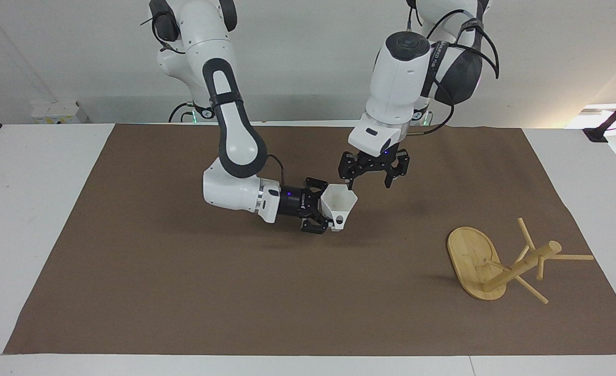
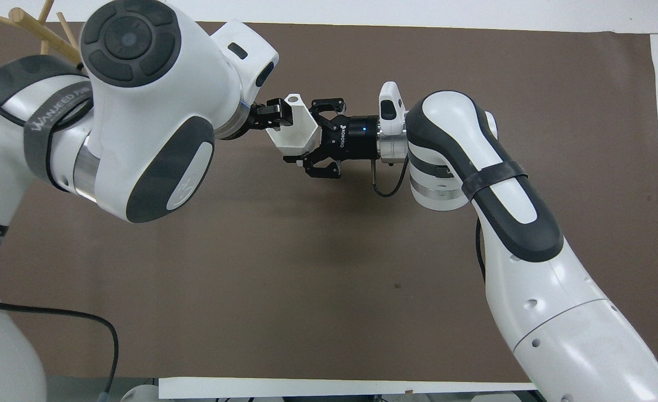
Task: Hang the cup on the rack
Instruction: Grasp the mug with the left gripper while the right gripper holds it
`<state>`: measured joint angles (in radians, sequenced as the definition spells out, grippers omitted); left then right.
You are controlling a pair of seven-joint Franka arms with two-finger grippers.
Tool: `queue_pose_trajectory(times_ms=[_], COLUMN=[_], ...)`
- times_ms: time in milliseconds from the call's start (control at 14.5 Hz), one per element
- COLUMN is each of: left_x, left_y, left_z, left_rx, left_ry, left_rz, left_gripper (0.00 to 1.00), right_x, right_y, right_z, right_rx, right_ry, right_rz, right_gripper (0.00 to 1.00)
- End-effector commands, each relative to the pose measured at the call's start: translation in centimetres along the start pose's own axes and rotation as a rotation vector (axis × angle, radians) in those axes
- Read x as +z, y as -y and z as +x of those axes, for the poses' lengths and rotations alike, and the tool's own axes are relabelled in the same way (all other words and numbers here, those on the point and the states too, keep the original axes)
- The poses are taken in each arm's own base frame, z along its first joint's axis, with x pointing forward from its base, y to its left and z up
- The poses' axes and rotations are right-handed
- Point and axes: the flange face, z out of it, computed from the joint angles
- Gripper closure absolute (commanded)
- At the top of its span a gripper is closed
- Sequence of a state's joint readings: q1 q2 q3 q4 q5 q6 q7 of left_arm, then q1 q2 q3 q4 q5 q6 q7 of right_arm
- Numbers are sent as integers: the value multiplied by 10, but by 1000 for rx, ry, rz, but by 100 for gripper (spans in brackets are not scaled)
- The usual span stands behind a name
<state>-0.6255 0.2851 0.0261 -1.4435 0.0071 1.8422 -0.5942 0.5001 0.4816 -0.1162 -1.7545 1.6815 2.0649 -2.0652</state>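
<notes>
Next, the left gripper grabs the cup by its exposed rim (image 2: 279, 130), since my right gripper already holds the cup's base.
My right gripper (image 1: 322, 212) is shut on the white faceted cup (image 1: 339, 204) and holds it roughly upright above the middle of the brown mat, mouth up. The cup also shows in the overhead view (image 2: 295, 133), with the right gripper (image 2: 313, 137) around its base. My left gripper (image 1: 369, 179) is open, just above the cup's rim; I cannot tell whether it touches. In the overhead view the left gripper (image 2: 273, 114) is partly hidden by its arm. The bamboo rack (image 1: 521, 267) stands at the left arm's end.
The brown mat (image 1: 182, 292) covers most of the white table (image 1: 25, 209). In the overhead view the left arm (image 2: 139, 100) hides the rack's base; only the rack's top pegs (image 2: 33, 28) show at the corner.
</notes>
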Motion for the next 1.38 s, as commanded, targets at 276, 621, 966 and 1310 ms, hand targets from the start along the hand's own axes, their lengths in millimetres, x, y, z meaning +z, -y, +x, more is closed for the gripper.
queue_pose_trajectory(times_ms=[276, 621, 966, 1310], left_x=[25, 35, 35, 32], left_y=[-13, -15, -12, -12], left_z=[-11, -20, -16, -8], left_rx=[-100, -174, -192, -259], left_ry=[50, 114, 100, 57], left_rz=[-26, -74, -78, -100], left_gripper=[99, 100, 100, 100], right_x=[-3, -3, -6, -10], right_y=[4, 4, 2, 1], right_z=[4, 2, 2, 1], right_rx=[28, 35, 36, 38], right_ry=[-12, -9, -10, -9], right_rz=[-23, -25, -30, -33], right_gripper=[67, 66, 14, 0])
